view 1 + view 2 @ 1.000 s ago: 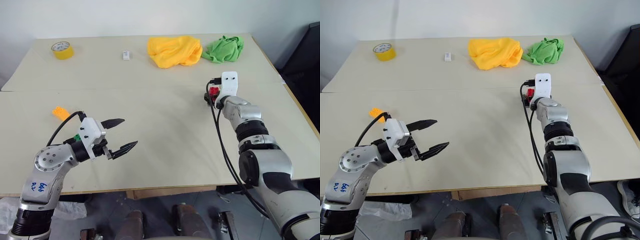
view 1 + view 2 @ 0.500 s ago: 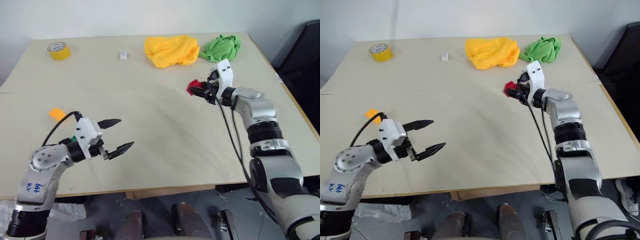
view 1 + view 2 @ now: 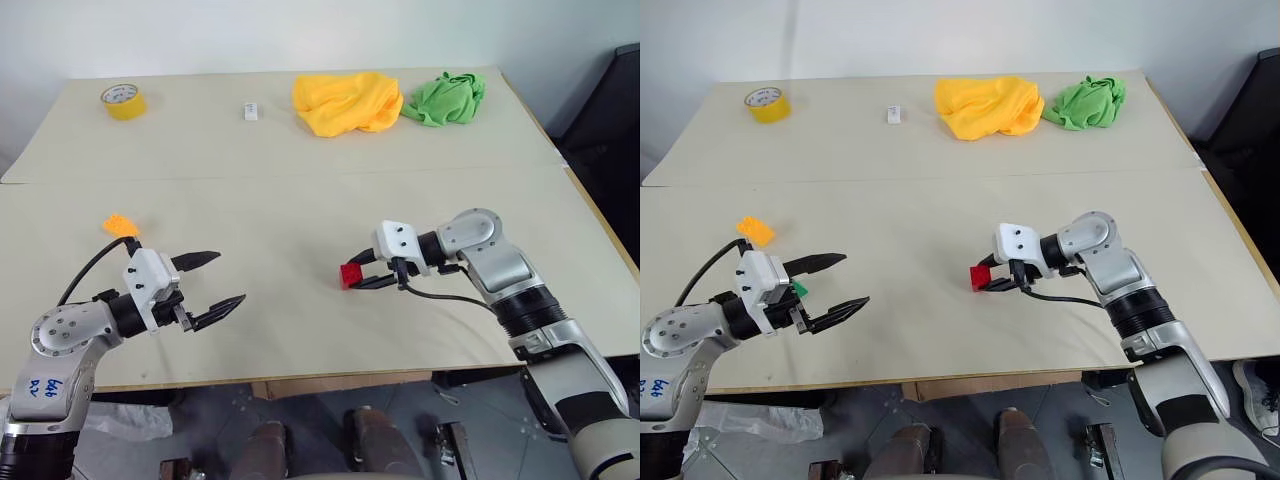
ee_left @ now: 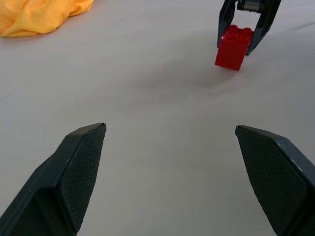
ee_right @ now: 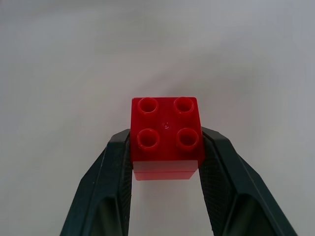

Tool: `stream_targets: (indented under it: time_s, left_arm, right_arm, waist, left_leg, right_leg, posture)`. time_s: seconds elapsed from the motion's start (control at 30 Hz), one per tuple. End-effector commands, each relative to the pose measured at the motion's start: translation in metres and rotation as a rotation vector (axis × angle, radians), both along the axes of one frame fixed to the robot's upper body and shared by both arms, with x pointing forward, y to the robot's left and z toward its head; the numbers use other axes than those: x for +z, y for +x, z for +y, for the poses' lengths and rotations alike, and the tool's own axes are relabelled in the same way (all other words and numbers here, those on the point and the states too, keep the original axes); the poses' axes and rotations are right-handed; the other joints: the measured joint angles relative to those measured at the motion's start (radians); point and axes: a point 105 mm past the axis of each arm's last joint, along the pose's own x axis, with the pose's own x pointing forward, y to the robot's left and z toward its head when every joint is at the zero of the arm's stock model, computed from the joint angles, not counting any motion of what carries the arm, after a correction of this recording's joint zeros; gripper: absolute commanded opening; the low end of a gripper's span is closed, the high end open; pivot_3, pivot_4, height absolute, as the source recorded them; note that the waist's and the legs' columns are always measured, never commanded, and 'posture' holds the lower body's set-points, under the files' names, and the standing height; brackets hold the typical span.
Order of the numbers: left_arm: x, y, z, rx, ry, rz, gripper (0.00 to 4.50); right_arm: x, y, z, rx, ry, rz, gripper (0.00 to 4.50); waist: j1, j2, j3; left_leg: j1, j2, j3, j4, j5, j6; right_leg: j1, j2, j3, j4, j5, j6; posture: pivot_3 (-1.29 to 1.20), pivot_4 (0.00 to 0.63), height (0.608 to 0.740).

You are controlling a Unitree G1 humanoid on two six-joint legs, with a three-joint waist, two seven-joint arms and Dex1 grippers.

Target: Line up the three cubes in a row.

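The red cube's lower edge sits on the tabletop, so the cube would stand, and it is time for my right gripper to release the red cube.
The red cube (image 5: 166,130) is clamped between the fingers of my right gripper (image 3: 352,277), studs up, close to the tabletop near the middle front. That gripper points toward my left side. The orange-yellow cube (image 3: 120,224) lies on the table at the left. Just beyond my left wrist, a small part of the green cube (image 3: 799,290) shows on the table. My left gripper (image 3: 856,279) hovers open and empty near the front left, pointing toward the red cube (image 4: 234,44), a good gap away from it.
At the back of the table (image 3: 300,200) are a yellow tape roll (image 3: 124,100), a tiny white block (image 3: 250,111), a yellow cloth (image 3: 347,102) and a green cloth (image 3: 446,98). A seam runs across the table.
My right gripper closed on the red cube, then carried it from the right back toward the middle front, turning to point left. The left gripper drifted slightly left, still open.
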Motion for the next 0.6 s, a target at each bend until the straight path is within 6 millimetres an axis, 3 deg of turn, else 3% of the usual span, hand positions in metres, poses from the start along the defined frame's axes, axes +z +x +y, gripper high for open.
stream_targets:
  time_s: [0.03, 0.2, 0.37, 0.5, 0.6]
  left_arm:
    - [0.008, -0.006, -0.005, -0.021, 0.0, -0.036, 4.5]
    - [0.009, -0.006, -0.002, -0.008, 0.005, -0.041, 4.5]
    - [0.015, -0.005, 0.006, 0.041, 0.012, -0.099, 4.5]
    - [0.025, -0.011, 0.038, 0.178, -0.044, -0.152, 4.5]
    - [0.021, -0.024, 0.073, 0.311, -0.042, -0.136, 4.5]
  right_arm:
    - [0.01, 0.004, 0.003, 0.022, 0.01, -0.027, 1.48]
    - [0.007, 0.008, -0.001, -0.014, 0.017, 0.026, 1.48]
    - [0.021, 0.012, -0.001, -0.028, 0.096, -0.021, 3.17]
    - [0.054, 0.0, -0.011, -0.003, 0.291, -0.029, 4.47]
    - [0.071, -0.02, -0.022, 0.058, 0.427, -0.035, 4.47]
  waist:
    - [0.0, 0.0, 0.0]
    - [0.001, 0.0, 0.0]
    - [0.001, 0.0, 0.0]
    - [0.0, 0.0, 0.0]
    - [0.001, 0.0, 0.0]
  left_leg:
    - [0.0, 0.0, 0.0, 0.0, 0.0, 0.0]
    - [0.0, 0.0, 0.0, 0.001, 0.0, 0.0]
    - [0.0, 0.0, 0.0, 0.001, 0.0, 0.0]
    - [0.0, 0.0, 0.0, 0.0, 0.0, 0.0]
    - [0.0, 0.001, 0.0, -0.001, 0.0, 0.0]
  right_leg:
    - [0.0, 0.0, 0.0, 0.0, 0.0, 0.0]
    - [0.0, 0.0, 0.0, 0.0, 0.0, 0.0]
    - [0.0, 0.0, 0.0, 0.0, 0.0, 0.0]
    - [0.0, 0.0, 0.0, 0.0, 0.0, 0.0]
    - [0.0, 0.0, -0.001, -0.001, 0.0, 0.0]
  posture:
    - [0.0, 0.15, 0.74]
    - [0.0, 0.15, 0.74]
    - [0.0, 0.15, 0.74]
    - [0.0, 0.15, 0.74]
    - [0.0, 0.15, 0.74]
